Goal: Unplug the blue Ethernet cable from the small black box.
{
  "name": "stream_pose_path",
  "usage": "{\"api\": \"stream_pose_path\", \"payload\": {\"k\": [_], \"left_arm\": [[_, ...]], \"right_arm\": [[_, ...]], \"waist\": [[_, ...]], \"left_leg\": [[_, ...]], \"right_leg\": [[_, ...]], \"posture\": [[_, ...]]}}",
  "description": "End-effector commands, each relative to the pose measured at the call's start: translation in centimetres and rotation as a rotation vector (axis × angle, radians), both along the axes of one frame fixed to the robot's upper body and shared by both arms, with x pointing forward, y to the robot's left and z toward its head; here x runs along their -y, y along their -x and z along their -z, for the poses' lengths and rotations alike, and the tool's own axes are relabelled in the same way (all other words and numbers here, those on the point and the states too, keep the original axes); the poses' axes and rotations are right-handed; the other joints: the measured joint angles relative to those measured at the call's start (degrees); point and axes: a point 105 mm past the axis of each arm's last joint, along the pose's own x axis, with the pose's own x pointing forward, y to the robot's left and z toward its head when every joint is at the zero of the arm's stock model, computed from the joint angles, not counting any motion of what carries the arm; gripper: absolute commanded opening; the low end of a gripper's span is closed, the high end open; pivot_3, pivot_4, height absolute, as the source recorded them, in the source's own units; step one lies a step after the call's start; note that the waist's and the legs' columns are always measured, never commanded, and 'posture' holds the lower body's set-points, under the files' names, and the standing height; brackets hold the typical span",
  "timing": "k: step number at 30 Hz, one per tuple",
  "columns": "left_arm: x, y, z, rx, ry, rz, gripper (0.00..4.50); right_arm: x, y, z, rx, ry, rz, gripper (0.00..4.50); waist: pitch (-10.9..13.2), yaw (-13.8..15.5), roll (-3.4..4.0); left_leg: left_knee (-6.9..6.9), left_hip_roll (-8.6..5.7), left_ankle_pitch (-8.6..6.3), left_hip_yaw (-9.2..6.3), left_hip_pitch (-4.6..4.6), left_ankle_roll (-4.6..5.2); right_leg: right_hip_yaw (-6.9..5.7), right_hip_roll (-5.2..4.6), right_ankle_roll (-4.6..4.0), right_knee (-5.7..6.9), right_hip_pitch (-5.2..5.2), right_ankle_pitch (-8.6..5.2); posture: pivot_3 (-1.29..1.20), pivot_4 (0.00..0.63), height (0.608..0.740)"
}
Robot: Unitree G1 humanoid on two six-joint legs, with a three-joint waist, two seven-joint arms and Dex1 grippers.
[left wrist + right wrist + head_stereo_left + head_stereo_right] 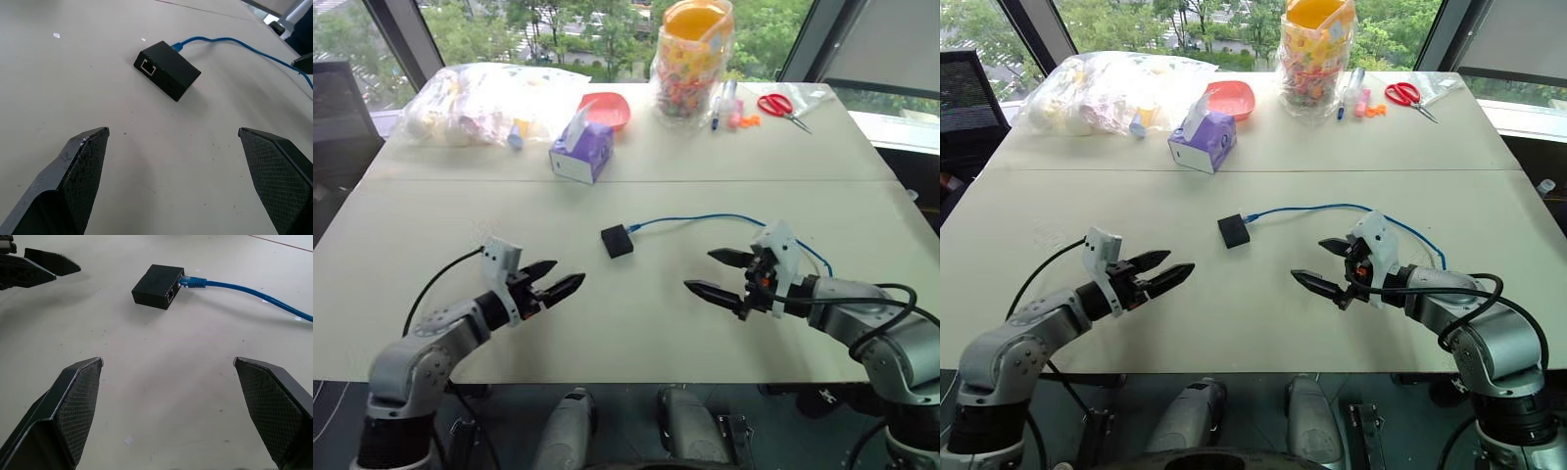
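The robot's right gripper should next take the blue Ethernet cable by its plug (pixel 633 228), so that it can unplug the cable from the small black box (pixel 617 240).
The small black box (pixel 617 240) lies flat near the middle of the table, with an empty port facing my left side (pixel 167 69). The blue Ethernet cable (pixel 705 218) is plugged into the box's right side (pixel 193 282) and curves away to the right behind my right arm. My left gripper (pixel 553 280) hovers open to the front left of the box, apart from it. My right gripper (pixel 715 274) hovers open to the front right of the box, its fingers empty. Both point inward toward the box.
At the back of the table stand a purple-white tissue box (pixel 580 152), a red bowl (pixel 607 108), a clear bag of items (pixel 484 103), a jar of colourful pieces (pixel 692 61), pens (pixel 724 106) and red scissors (pixel 781 106). The table's front edge (pixel 607 377) runs just under my arms.
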Motion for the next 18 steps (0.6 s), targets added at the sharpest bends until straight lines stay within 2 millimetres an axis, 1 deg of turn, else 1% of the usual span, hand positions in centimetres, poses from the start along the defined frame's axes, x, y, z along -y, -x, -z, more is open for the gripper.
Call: {"api": "stream_pose_path", "payload": {"k": [1,4,8,11,18], "left_arm": [[-0.6,-0.7,-1.4,0.077,-0.007,0.018,4.45],[-1.5,-1.2,-1.5,0.095,-0.029,0.01,4.45],[-1.9,-2.1,-1.9,0.109,-0.021,0.0,4.45],[-1.8,-2.4,-1.9,0.117,-0.029,0.006,4.45],[-1.2,-2.6,-1.9,0.135,-0.058,0.055,4.45]], "right_arm": [[-0.3,-0.4,-1.4,0.056,0.003,-0.033,4.5],[-0.5,-0.6,-1.3,0.061,0.017,-0.024,4.5],[-0.7,-0.5,-1.4,0.048,0.032,-0.026,4.5],[-0.7,-0.4,-1.5,0.038,0.039,-0.029,4.5],[-0.6,-1.2,-2.3,0.055,0.053,-0.015,4.5]], "waist": [[0.0,0.0,0.0],[0.0,0.02,0.0],[0.0,0.06,0.0],[0.0,0.03,0.0],[0.0,-0.07,0.01]], "left_leg": [[0.0,0.0,0.0,0.0,-0.02,0.0],[0.02,0.0,0.0,0.0,-0.02,0.0],[-0.01,0.0,0.0,-0.01,-0.09,0.0],[0.0,-0.01,0.0,-0.01,-0.11,0.01],[0.0,0.01,0.0,-0.01,-0.09,0.0]], "right_leg": [[0.0,0.0,0.0,0.0,-0.02,0.0],[-0.01,0.0,-0.01,0.0,-0.02,0.01],[-0.01,0.0,-0.01,-0.02,-0.08,0.01],[-0.01,-0.01,0.0,-0.02,-0.08,0.02],[-0.02,0.0,0.0,-0.01,-0.09,0.03]], "posture": [[0.0,0.15,0.74],[0.0,0.15,0.74],[0.0,0.15,0.74],[0.0,0.15,0.74],[0.0,0.15,0.74]]}}
